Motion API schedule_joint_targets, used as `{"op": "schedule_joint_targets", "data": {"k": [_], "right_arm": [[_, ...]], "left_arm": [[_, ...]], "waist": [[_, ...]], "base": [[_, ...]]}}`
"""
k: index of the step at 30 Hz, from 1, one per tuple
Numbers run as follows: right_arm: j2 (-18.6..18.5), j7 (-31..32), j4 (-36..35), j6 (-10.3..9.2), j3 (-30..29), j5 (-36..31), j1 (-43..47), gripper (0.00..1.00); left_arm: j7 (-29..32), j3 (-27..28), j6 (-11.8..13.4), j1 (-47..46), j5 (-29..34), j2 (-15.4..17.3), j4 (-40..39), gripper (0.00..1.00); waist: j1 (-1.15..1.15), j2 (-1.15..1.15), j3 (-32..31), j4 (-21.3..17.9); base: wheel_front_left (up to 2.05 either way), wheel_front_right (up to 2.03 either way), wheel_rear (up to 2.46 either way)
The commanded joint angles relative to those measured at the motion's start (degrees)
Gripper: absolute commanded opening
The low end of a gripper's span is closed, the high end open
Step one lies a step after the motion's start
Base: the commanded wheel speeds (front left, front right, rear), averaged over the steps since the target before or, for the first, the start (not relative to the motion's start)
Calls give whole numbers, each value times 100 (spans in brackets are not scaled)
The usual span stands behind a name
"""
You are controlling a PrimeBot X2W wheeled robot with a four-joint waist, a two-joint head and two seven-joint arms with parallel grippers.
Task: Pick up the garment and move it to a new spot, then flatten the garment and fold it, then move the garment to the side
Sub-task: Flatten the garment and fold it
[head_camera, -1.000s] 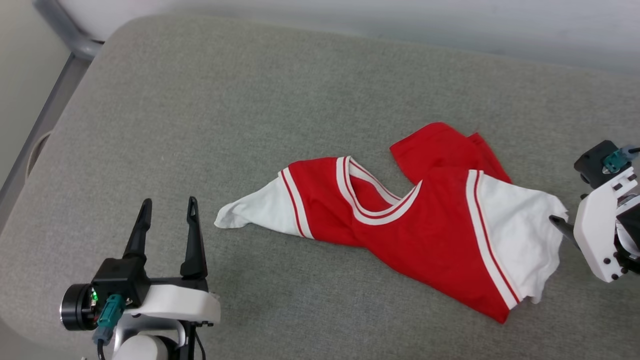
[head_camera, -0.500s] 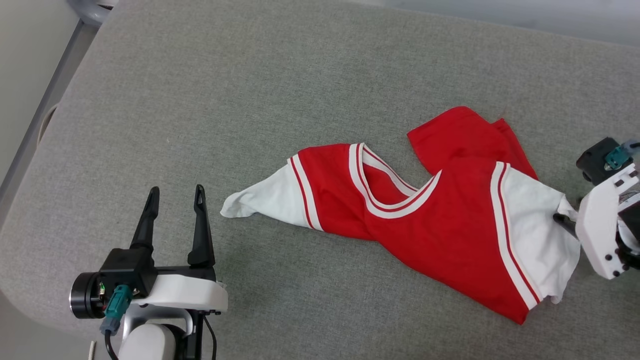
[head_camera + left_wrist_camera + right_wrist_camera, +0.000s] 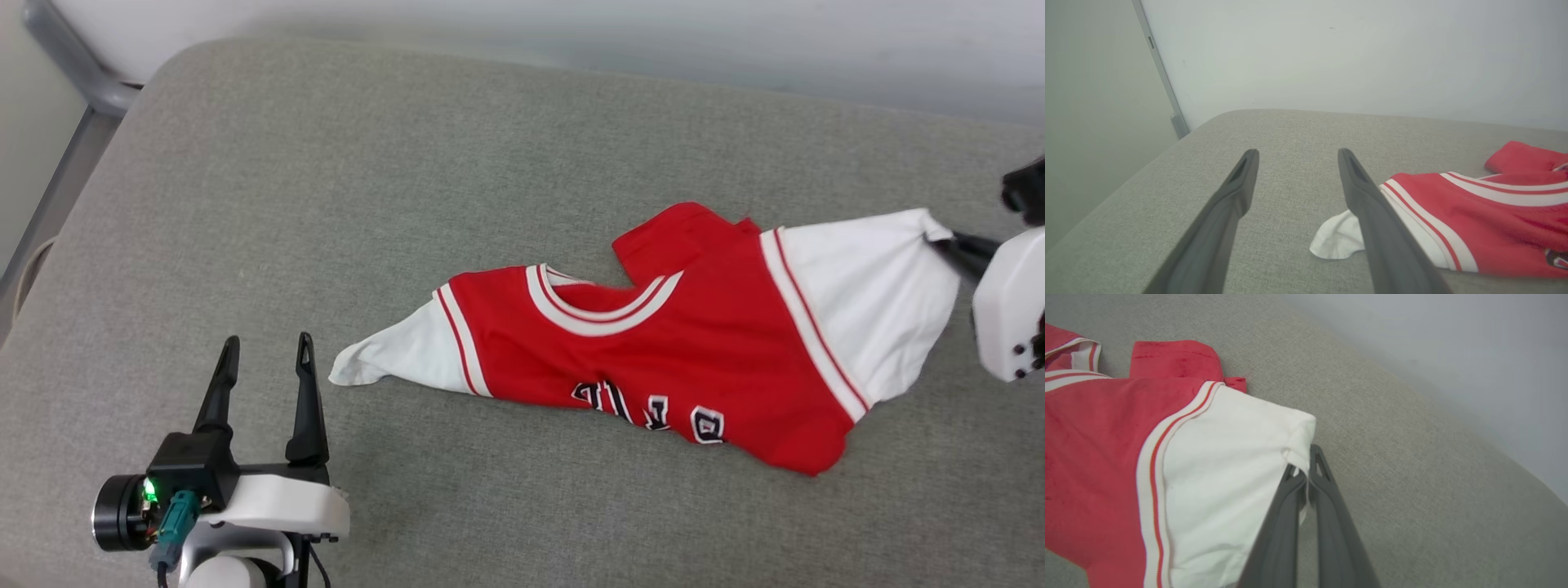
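Observation:
I should next pinch the jersey with my left gripper by the rumpled white sleeve edge (image 3: pixel 352 367) that lies nearest to it, because the red body (image 3: pixel 627 358) lies slack on the padding.
The garment (image 3: pixel 653 359) is a red jersey with white sleeves, striped trim and black lettering, lying crumpled right of centre on the grey padded surface (image 3: pixel 367 204). My right gripper (image 3: pixel 947 242) at the right edge is shut on the hem of the garment's right white sleeve (image 3: pixel 1224 473), which is lifted and pulled taut. In the right wrist view the closed gripper (image 3: pixel 1304 467) pinches that white cloth. My left gripper (image 3: pixel 265 351) stands open at the lower left, just left of the other white sleeve (image 3: pixel 384 363). In the left wrist view the open gripper (image 3: pixel 1295 157) has that sleeve tip (image 3: pixel 1337 241) beside its right finger, untouched.
The padded surface has a rounded corner at the far left (image 3: pixel 163 65), with a grey metal frame bar (image 3: pixel 65 49) and pale upright panel beyond it. A pale wall (image 3: pixel 1351 53) runs along the far edge.
The right gripper closed on the right sleeve hem and raised it up and away, tightening the cloth and turning the lettered chest into view. The head camera shifted. The left arm stayed put.

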Motion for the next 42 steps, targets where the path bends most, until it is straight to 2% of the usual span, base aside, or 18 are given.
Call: {"op": "schedule_joint_targets", "data": {"k": [1,7,10,12,21,27,28,29,30,38,42], "right_arm": [[-48,-32,38,-10,-37,12,-71,0],[-132,-192,538,-10,-657,35,95,0],[-162,-231,985,-10,-957,-32,232,0],[-148,-238,1541,-10,-1214,-92,405,0],[54,-231,2705,-10,-1426,-65,821,0],[323,-297,3006,-9,-1349,56,874,0],[364,-381,3022,-9,-1379,92,862,20],[374,-495,3036,-8,-1408,106,844,88],[371,-644,3061,-9,-1442,96,819,100],[562,-2248,3046,-9,-1646,-258,810,100],[788,-2970,2933,-9,-1814,-480,934,100]], "left_arm": [[-14,16,-11,87,40,0,-8,100],[-14,88,-119,143,121,-81,7,100],[-14,127,-174,106,140,-109,36,100],[-14,155,-216,74,179,-134,54,100],[-14,253,-304,18,242,-211,112,100],[-14,329,-334,13,298,-243,156,100],[-14,342,-349,6,313,-244,169,100],[-14,352,-357,-1,326,-241,180,100],[-14,367,-366,-5,336,-234,197,100],[-14,512,-454,-17,392,-79,190,100],[-14,529,-576,-141,354,34,224,100]], "waist": [[-1,0,-69,-73],[-1,0,-97,-169],[-1,0,-63,-175],[-1,0,-18,-163],[-1,0,83,-141],[-1,0,35,-206],[-1,0,15,-220],[-1,0,-11,-236],[-1,0,-42,-251],[-1,0,-391,-451],[-1,0,-538,-559]], "base": [[0,0,0],[0,0,0],[0,0,0],[0,0,0],[0,0,0],[0,0,0],[0,0,0],[0,0,0],[0,0,0],[0,0,0],[0,0,0]]}}
